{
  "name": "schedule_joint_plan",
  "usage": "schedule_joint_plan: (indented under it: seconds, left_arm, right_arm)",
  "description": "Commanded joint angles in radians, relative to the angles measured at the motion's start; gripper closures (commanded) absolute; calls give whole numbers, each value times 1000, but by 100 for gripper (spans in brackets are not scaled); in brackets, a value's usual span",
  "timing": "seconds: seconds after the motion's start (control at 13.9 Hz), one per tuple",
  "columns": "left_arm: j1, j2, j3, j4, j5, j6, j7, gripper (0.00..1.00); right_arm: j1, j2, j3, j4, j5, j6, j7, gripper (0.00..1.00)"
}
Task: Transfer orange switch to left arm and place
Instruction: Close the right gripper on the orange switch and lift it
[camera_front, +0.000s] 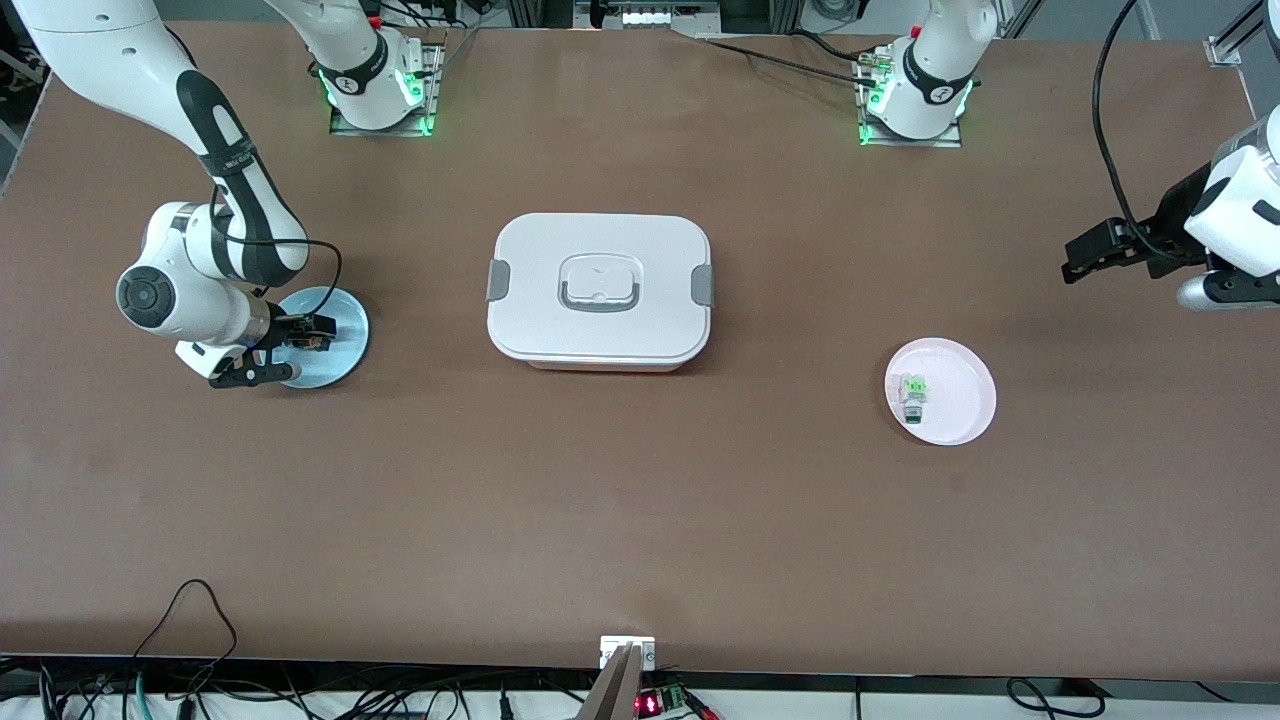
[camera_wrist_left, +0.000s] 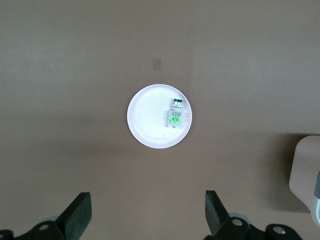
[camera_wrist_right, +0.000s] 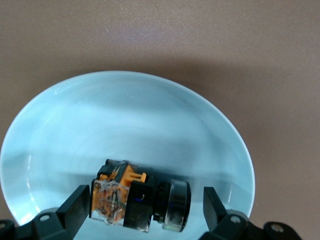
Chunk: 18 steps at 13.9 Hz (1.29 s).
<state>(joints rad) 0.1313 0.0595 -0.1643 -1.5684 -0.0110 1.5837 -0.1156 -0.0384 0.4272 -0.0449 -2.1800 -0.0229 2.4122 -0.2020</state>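
Observation:
My right gripper should close on the switch now: its fingers are beside both ends of the orange switch (camera_wrist_right: 140, 198), low in the plate (camera_wrist_right: 125, 122).
The orange switch (camera_front: 314, 339) lies on its side on a pale blue plate (camera_front: 345, 350) toward the right arm's end of the table. My right gripper (camera_front: 305, 348) is low over that plate and open. In the right wrist view its fingers (camera_wrist_right: 77, 202) stand on either side of the switch (camera_wrist_right: 140, 200), with a gap at the switch's round end, on the plate (camera_wrist_right: 125, 115). My left gripper (camera_front: 1090, 255) waits high at the left arm's end, open and empty (camera_wrist_left: 148, 212). The white box (camera_front: 600, 290) stands mid-table between the two plates.
A white plate (camera_front: 960, 405) holding a small white-and-green switch (camera_front: 912, 392) sits toward the left arm's end, nearer the front camera than the box. It shows in the left wrist view (camera_wrist_left: 147, 120) with its switch (camera_wrist_left: 175, 114) and a box corner (camera_wrist_left: 305, 170).

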Motion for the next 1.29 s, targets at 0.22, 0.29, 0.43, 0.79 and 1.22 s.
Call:
schedule_joint_plan:
  seconds: [0.22,0.29,0.43,0.79,1.22]
  left_arm:
    - [4,-3,2,13,3,-21,-7,0]
    - [4,-3,3,11,3,-21,-7,0]
    - [4,-3,3,11,3,-21,-7,0]
    - [11,-1,3,11,3,-21,-7,0]
    - [19,0,3,13,-1,-21,-7,0]
  right_arm:
    - [-5,-10,0,-21,-11,22,53,71]
    - [-5,-10,0,-18,-11,19,56,90]
    - [-5,-18,2,-14,-11,16,56,100]
    - [-3,-140,59,70,1,-119,41,100]
    - [-3,-206,249,224,12,-232,7,100]
